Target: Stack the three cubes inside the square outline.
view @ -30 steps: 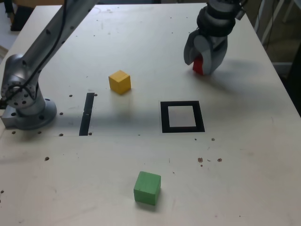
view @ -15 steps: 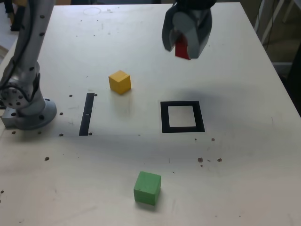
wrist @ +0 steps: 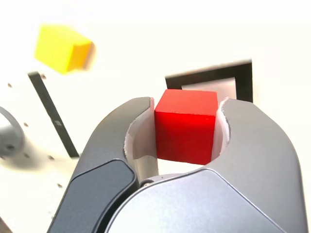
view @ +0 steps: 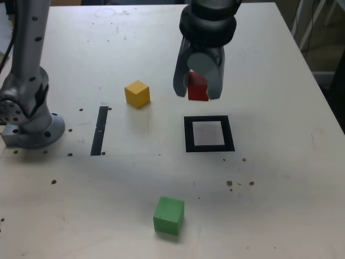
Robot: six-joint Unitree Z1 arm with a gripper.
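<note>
The red cube point(view: 198, 88) hangs above the table, short of the square outline point(view: 209, 134), so my gripper should lower it about 8 cm and move it about 3 cm toward the outline next, before releasing it.
My gripper point(view: 197, 89) hangs above the table, shut on the red cube point(view: 198, 88), just behind the square outline point(view: 209, 134) in the exterior view. The wrist view shows the red cube point(wrist: 186, 125) clamped between both jaws, with part of the square outline point(wrist: 214, 77) beyond it. The yellow cube point(view: 137, 94) sits on the table to the exterior view's left of the gripper, and appears blurred in the wrist view point(wrist: 63, 47). Near the front edge rests the green cube point(view: 168, 215).
The arm's grey base point(view: 27, 116) stands at the exterior view's left. A thin black strip point(view: 99, 130) lies between the base and the outline. Table edges run along the back and the exterior view's right, with chair legs beyond.
The gripper carried the red cube up off the table at the back right, swung towards the exterior view's left, then came forward towards the square outline.
</note>
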